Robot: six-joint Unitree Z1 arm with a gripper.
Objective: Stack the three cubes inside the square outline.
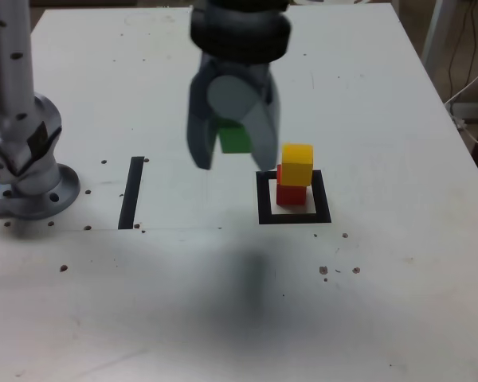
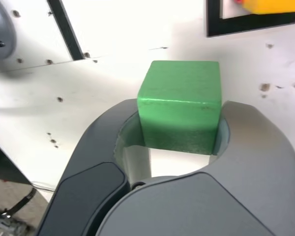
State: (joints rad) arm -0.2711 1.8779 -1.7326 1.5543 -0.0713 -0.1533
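My gripper holds the green cube (image 1: pixel 235 137) to the side of the yellow cube in the exterior view, so it's too early to let go. It should keep holding on and move about 8 cm across, over the yellow cube (image 1: pixel 297 164), and about 5 cm down first, then let go of the green cube.
My gripper (image 1: pixel 233 159) hangs above the table, shut on the green cube (image 1: pixel 235 137) (image 2: pixel 181 103), which sits between the two grey fingers. In the exterior view the gripper is just to the left of the square outline (image 1: pixel 294 216), a black tape frame. Inside that frame the red cube (image 1: pixel 291 193) rests on the table with the yellow cube (image 1: pixel 297 164) on top of it. The wrist view shows only a corner of the square outline (image 2: pixel 250 24) and an edge of the yellow cube (image 2: pixel 275 6).
A single straight black stripe (image 1: pixel 132 192) (image 2: pixel 65 27) lies at the exterior view's left. The arm's grey base (image 1: pixel 28 159) stands beside it. Small dark holes and specks dot the white table (image 1: pixel 382 302). Cables hang off the table's far right.
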